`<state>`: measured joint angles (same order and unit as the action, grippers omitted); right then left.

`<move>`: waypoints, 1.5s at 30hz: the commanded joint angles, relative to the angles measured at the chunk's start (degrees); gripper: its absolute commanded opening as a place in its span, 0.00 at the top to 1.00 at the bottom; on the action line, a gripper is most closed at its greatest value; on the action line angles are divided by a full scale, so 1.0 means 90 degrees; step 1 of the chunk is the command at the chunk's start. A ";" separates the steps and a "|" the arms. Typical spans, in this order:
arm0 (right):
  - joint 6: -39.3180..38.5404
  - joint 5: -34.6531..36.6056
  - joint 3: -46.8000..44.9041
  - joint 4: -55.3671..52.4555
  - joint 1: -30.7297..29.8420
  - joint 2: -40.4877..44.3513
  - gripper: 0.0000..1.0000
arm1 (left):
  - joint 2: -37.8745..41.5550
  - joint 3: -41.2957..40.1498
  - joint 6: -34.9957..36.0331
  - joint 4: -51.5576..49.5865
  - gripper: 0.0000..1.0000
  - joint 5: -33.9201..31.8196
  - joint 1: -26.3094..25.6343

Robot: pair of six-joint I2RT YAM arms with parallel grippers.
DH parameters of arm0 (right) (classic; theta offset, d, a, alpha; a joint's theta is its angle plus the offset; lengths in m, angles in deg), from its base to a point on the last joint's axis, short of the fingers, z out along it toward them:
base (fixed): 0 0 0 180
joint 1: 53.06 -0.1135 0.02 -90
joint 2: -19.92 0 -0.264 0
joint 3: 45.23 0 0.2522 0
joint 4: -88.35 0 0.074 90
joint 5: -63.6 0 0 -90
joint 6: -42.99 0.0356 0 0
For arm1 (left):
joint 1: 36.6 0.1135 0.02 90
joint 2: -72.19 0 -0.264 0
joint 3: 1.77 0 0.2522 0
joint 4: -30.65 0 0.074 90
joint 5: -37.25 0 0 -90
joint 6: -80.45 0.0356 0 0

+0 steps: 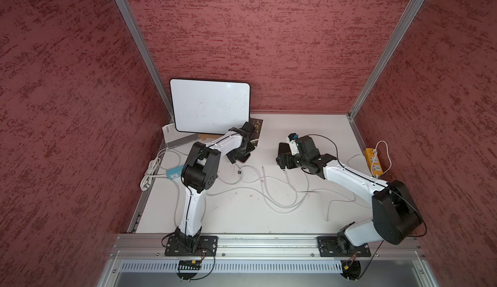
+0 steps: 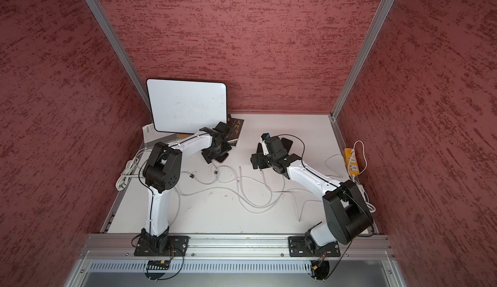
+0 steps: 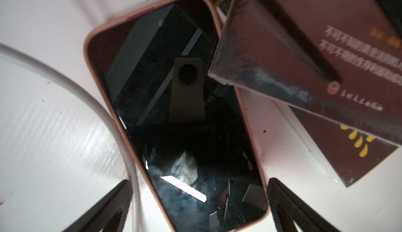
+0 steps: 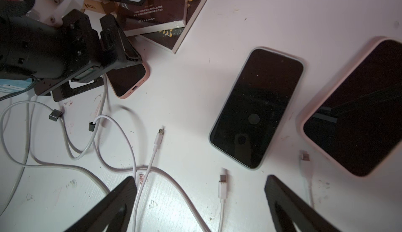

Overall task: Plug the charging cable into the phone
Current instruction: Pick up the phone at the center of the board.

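I should next grab the pink-cased phone across its long side edges with my left gripper, so its port end stays clear to plug in the charging cable.
A pink-cased phone (image 3: 174,111) lies screen up on the white table. My left gripper (image 3: 199,181) is open just above it, one finger on each side of its lower end. In both top views this gripper (image 1: 239,156) (image 2: 215,155) stands by the books. My right gripper (image 4: 200,181) is open and empty above a white charging cable plug (image 4: 223,185). A second plug (image 4: 158,137) and a third (image 4: 304,157) lie nearby. A grey-cased phone (image 4: 256,109) and another pink-cased phone (image 4: 356,109) rest ahead of it.
Dark books (image 1: 255,129) overlap the top corner of the phone under my left gripper. A whiteboard (image 1: 211,105) leans at the back left. White cables (image 1: 269,191) loop across the table's middle. A yellow power strip (image 1: 373,162) sits at the right edge, a blue adapter (image 1: 174,172) at the left.
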<state>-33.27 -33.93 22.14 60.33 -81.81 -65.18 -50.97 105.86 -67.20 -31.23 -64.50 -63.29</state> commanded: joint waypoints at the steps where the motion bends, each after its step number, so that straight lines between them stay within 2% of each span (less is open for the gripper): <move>1: 0.0045 -0.0150 0.0038 0.0097 -0.0047 -0.0065 0.04 | -0.0212 0.0182 -0.0067 -0.0128 0.00 -0.0214 -0.0042; 14: 0.0065 -0.0226 0.0013 0.0094 -0.0053 -0.0048 0.04 | -0.0564 0.0158 -0.0111 -0.0206 0.01 -0.0283 0.0026; 19: 0.0075 -0.0273 0.0036 0.0072 -0.0057 -0.0076 0.04 | -0.0367 -0.0253 -0.0131 -0.0206 0.06 -0.0338 0.0164; 25: 0.0109 -0.0366 0.0042 0.0057 -0.0073 -0.0067 0.04 | 0.0222 -0.1162 -0.0035 0.0030 0.15 -0.0418 0.0174; 32: 0.0163 -0.0345 0.0155 -0.0155 -0.0346 -0.0206 0.07 | 0.1132 -0.2454 0.0008 0.0548 0.40 -0.0426 0.0244; 37: 0.0193 -0.0075 0.0355 -0.0414 -0.0768 -0.0583 0.13 | 0.1247 -0.2612 0.0054 0.0762 0.51 -0.0345 0.0317; 41: 0.0335 0.0284 0.0490 -0.0546 -0.1247 -0.0873 0.17 | 0.1345 -0.2754 0.0082 0.1073 0.69 -0.0127 0.0358; 45: 0.0538 0.0628 0.0877 -0.0715 -0.1731 -0.1384 0.23 | 0.1465 -0.2865 0.0170 0.1431 0.80 0.0165 0.0409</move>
<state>-30.21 -32.07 26.86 55.56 -94.93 -75.47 -37.15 82.29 -66.26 -21.03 -66.99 -60.61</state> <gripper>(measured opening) 0.776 0.781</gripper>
